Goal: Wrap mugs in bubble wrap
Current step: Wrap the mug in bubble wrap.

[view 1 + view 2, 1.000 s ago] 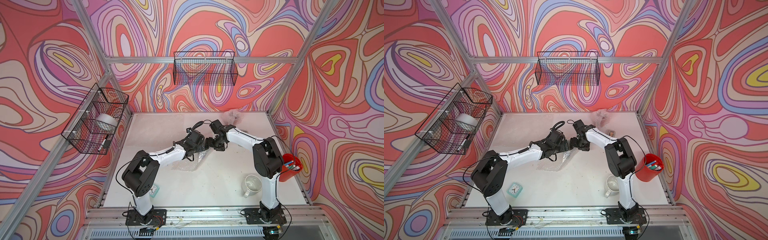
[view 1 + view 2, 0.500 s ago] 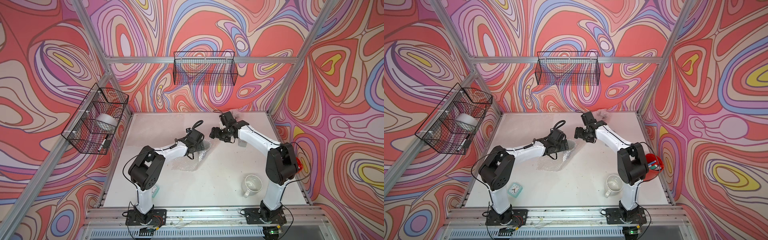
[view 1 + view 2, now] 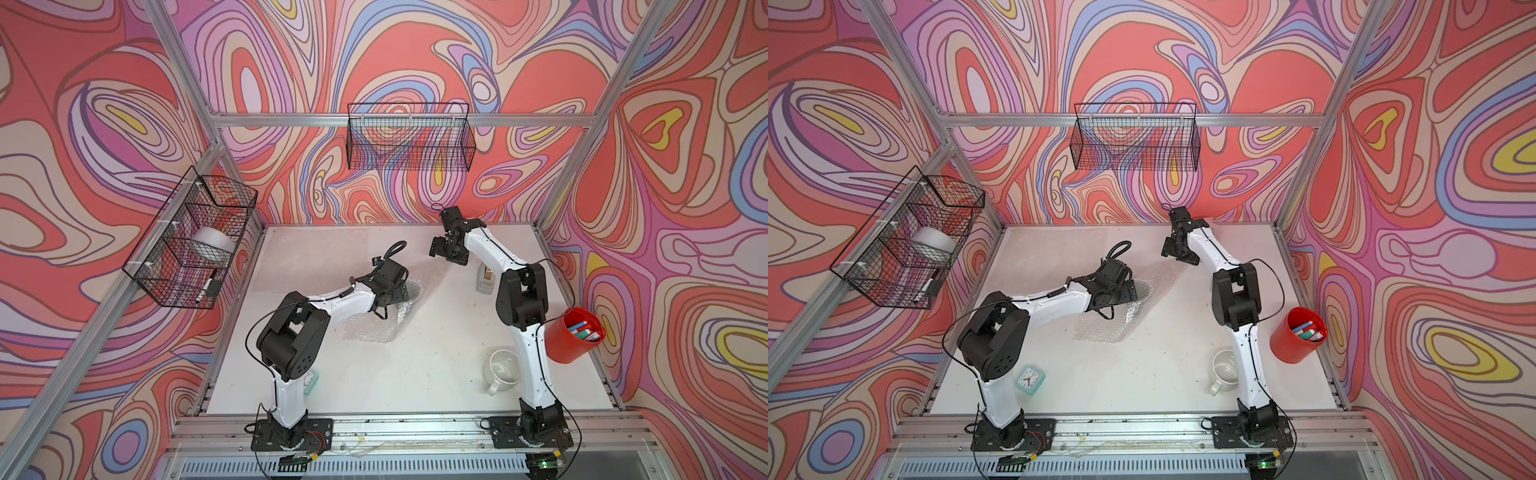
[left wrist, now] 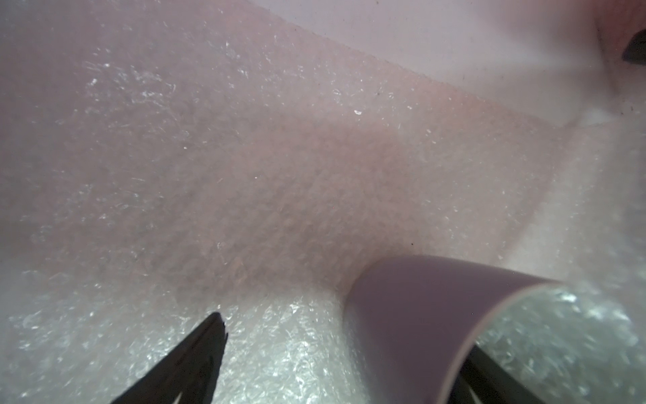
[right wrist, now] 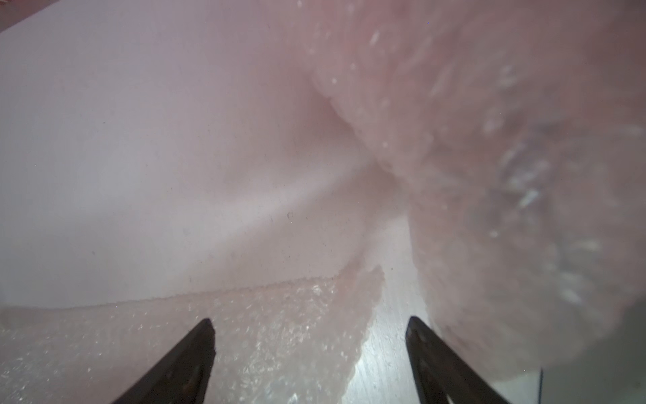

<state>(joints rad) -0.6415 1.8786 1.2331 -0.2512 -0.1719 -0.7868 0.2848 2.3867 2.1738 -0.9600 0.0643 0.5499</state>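
Note:
I need to pick up the bubble wrap by its free edge with my right gripper next, so that I can wrap the mug.
The pale lavender mug lies on its side on a crumpled bubble wrap sheet mid-table. My left gripper is open astride its wall: one finger stands clear outside, the other shows past the rim. In both top views the left gripper is low over that sheet. My right gripper is open and empty, over a wrap edge beside a pinkish wrapped bundle; it hovers at the back right. A white mug stands bare at the front right. The red mug is out of view.
A second flat bubble wrap sheet lies at the back left. A tape dispenser sits by the right arm. A red cup of markers is at the right edge, a small clock by the left base. Wire baskets hang on the walls, one holding a white roll.
My right arm has pulled away from the left gripper at mid-table and swung up and back to the rear right. The left gripper has stayed at the wrap and mug.

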